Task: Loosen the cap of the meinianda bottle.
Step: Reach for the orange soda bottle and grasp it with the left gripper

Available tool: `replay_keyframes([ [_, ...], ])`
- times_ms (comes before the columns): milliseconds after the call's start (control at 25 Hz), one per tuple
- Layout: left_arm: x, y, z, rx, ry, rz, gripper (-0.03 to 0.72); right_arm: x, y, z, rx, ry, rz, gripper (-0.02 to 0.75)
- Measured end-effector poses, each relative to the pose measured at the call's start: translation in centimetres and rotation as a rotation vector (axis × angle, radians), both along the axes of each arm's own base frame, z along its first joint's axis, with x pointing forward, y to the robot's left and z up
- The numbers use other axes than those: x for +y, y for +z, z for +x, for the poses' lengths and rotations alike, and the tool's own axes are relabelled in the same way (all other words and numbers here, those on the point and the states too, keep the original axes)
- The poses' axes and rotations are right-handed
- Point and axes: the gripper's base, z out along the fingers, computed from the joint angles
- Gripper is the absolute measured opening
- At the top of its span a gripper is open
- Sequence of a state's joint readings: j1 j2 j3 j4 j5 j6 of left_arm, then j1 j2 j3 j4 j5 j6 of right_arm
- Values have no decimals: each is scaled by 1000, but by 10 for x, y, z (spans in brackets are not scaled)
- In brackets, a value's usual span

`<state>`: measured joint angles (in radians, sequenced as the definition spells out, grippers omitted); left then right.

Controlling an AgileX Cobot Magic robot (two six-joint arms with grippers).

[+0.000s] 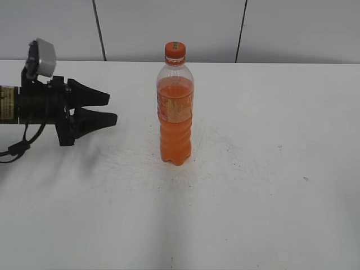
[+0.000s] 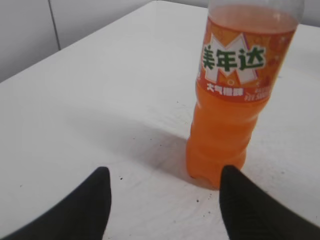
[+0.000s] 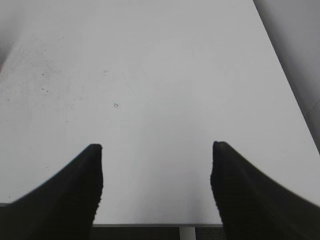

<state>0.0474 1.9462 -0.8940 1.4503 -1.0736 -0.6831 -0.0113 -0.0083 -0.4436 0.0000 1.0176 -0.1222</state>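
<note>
I will next grab the tall bottle with my left gripper around its labelled middle (image 1: 175,115) (image 2: 235,82), near mid height, to keep the bottle from tipping on its narrow base.
The meinianda bottle (image 1: 175,115) stands upright in the middle of the white table, filled with orange drink, with an orange-and-pale label band. Its small orange cap (image 1: 175,52) sits on top. In the left wrist view the bottle (image 2: 235,105) is ahead and to the right; the cap is out of that frame. My left gripper (image 1: 112,108) is open and empty, to the left of the bottle at its mid height, a gap away; its fingertips show in the wrist view (image 2: 162,175). My right gripper (image 3: 156,150) is open and empty over bare table, out of the exterior view.
The white table (image 1: 270,169) carries dark specks around the bottle. Its near edge (image 3: 160,224) lies just under my right gripper. A grey panelled wall (image 1: 169,28) runs behind the table.
</note>
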Motion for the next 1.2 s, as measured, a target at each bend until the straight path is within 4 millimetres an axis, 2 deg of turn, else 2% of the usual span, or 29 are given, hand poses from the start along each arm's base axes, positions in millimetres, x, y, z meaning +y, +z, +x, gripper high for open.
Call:
replay_keyframes([
  [160,-12,-12,9,-39,-106,48,456,0,0,0,0,0,0,510],
  [360,-36,-18,17,-57,-183,52,573,0,0,0,0,0,0,510],
  [440,-45,-19,20,-68,-207,51,593,1,0,0,0,4,7,510],
  [680,-71,-23,24,-83,-265,48,595,0,0,0,0,0,0,510],
  [880,-78,-28,30,-80,-261,36,593,0,0,0,-1,0,0,510],
  [1200,-93,-28,26,-82,-279,30,593,0,0,0,-1,0,0,510],
])
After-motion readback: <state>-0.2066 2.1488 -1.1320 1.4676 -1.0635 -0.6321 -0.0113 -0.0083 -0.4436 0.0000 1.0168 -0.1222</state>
